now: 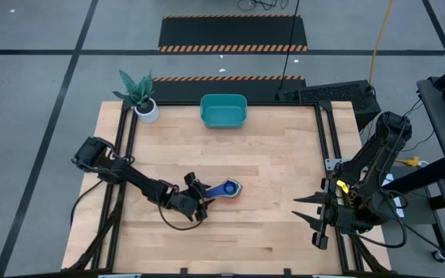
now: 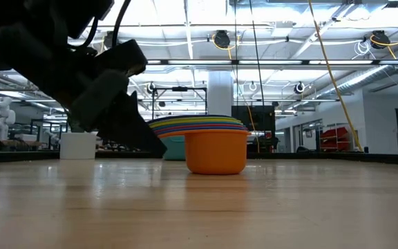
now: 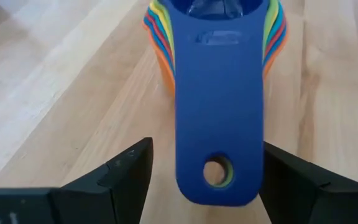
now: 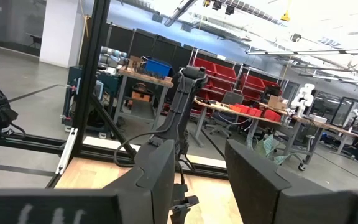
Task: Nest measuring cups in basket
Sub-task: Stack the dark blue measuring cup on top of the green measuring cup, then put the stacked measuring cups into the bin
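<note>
My left gripper grabs the stack of nested measuring cups by its holed handle ends next, to carry the cups into the basket [image 1: 223,110].
The measuring cups [image 1: 230,188] sit nested in one stack on the wood table's middle, orange cup [image 2: 216,153] outermost and resting on its base. The blue top cup's handle [image 3: 219,112] points at my left gripper [image 1: 205,199]. That gripper is open and slants down from the table's left, one finger on each side of the handle's free end [image 3: 219,180]. The teal basket [image 1: 223,110] stands at the table's far edge, holding nothing that shows. My right gripper [image 1: 315,218] waits open at the table's right edge, raised. My left gripper stands astride the blue handle's holed free end [image 3: 216,174], its fingers lying along the handle's two long sides. A gap shows at one finger [image 3: 129,171]. The other finger [image 3: 291,177] is right at the handle's edge; whether it touches, I cannot tell.
A small white plant pot [image 1: 147,110] with a green plant stands at the far left corner, left of the basket. Bare wood lies between the stack and the basket [image 2: 175,147].
</note>
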Controlling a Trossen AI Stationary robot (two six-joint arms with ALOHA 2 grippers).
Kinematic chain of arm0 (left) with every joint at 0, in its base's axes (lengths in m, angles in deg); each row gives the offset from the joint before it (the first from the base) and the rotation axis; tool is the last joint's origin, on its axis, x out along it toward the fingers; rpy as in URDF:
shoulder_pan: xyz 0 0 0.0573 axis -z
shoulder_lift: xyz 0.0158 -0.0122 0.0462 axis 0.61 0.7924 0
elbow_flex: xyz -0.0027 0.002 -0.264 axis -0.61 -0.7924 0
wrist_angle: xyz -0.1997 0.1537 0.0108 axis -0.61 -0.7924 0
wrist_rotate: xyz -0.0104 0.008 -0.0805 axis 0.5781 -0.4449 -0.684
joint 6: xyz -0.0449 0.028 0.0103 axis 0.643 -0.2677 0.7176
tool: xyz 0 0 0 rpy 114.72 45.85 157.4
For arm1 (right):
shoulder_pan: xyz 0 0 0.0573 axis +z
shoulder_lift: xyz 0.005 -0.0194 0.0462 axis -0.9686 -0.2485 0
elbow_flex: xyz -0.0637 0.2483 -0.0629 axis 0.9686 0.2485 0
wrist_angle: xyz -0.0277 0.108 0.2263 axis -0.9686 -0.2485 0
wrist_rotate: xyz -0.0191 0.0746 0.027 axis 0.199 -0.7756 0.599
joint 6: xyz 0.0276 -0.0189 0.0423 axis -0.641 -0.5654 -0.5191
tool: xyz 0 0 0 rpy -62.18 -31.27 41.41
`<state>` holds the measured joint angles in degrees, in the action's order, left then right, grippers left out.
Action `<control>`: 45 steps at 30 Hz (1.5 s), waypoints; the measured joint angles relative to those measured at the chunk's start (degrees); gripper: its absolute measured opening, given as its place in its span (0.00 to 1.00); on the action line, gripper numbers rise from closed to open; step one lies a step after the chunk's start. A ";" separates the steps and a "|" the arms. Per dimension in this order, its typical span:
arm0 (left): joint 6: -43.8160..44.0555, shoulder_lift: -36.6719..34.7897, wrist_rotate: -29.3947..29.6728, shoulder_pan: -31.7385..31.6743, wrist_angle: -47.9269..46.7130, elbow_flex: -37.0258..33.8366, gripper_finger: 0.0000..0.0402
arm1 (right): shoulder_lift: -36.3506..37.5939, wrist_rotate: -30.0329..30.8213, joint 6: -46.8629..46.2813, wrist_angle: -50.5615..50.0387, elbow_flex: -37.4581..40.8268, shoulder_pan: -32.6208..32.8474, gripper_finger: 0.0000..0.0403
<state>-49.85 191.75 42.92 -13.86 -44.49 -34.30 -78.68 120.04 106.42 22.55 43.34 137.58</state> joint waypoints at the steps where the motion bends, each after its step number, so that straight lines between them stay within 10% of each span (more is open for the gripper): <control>1: 0.26 -0.02 -0.02 0.01 0.08 0.01 0.65 | 0.00 0.01 0.00 0.00 0.00 0.00 0.34; 19: -2.31 0.00 -0.62 -0.17 1.98 0.01 0.33 | 0.00 0.01 -0.24 -0.01 0.00 0.00 0.34; 45: -24.62 -12.23 -16.68 -17.81 2.72 0.04 0.33 | 0.00 -0.04 -0.22 -17.61 0.00 -0.39 0.34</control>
<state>-74.47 179.52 26.24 -31.67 -41.77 -34.26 -78.68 120.00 106.20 4.94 43.34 137.20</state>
